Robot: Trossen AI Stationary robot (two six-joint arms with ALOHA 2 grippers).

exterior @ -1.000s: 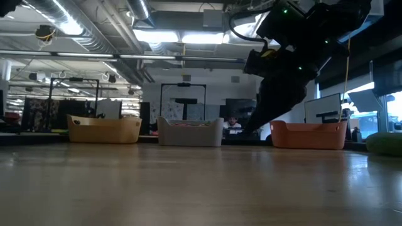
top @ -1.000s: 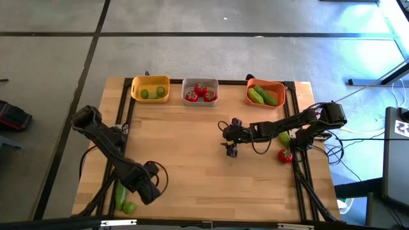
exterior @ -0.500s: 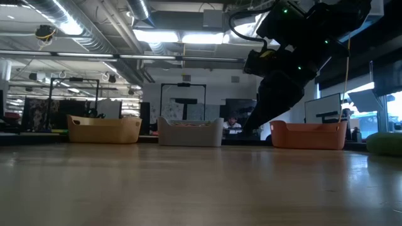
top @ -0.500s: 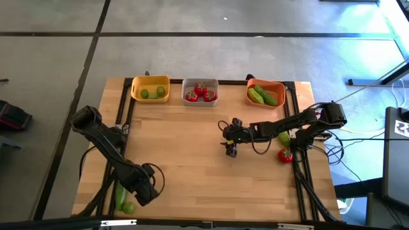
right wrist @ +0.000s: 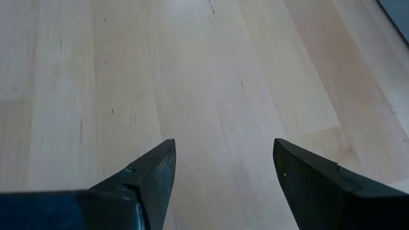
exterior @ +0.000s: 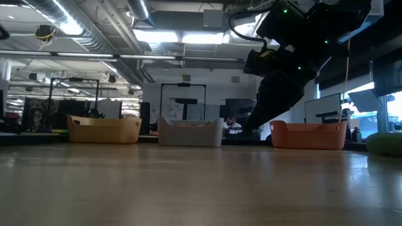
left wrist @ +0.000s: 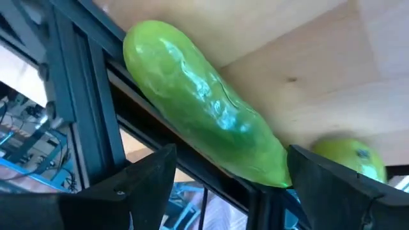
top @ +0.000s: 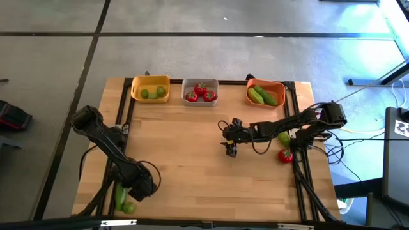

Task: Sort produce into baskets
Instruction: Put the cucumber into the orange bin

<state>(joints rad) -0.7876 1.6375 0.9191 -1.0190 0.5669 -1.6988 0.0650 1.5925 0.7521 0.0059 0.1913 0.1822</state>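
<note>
The robot's left fingers are above the cucumber's near end (left wrist: 249, 153) in the left wrist view, beside the lime (left wrist: 345, 160), so the left gripper should come down before it closes there.
A green cucumber (left wrist: 204, 115) lies at the table's near left corner, along the dark frame rail, with a green lime (left wrist: 348, 160) beside its near end. My left gripper (top: 132, 187) is open right over them; in its wrist view its fingers stand on either side of the cucumber's near end without touching it. My right gripper (right wrist: 220, 160) is open and empty above the middle of the table (top: 231, 148). A second cucumber (top: 284, 138) and a red tomato (top: 285, 155) lie at the table's right edge.
At the far edge stand a yellow basket (top: 151, 88) with limes, a light grey basket (top: 200, 91) with tomatoes and an orange basket (top: 266, 92) with cucumbers. Dark frame rails (top: 300, 172) run along the table's left and right sides. Bare wood lies between the arms.
My left gripper has moved toward the table's left edge, closer to the cucumber and the lime at the near left corner.
</note>
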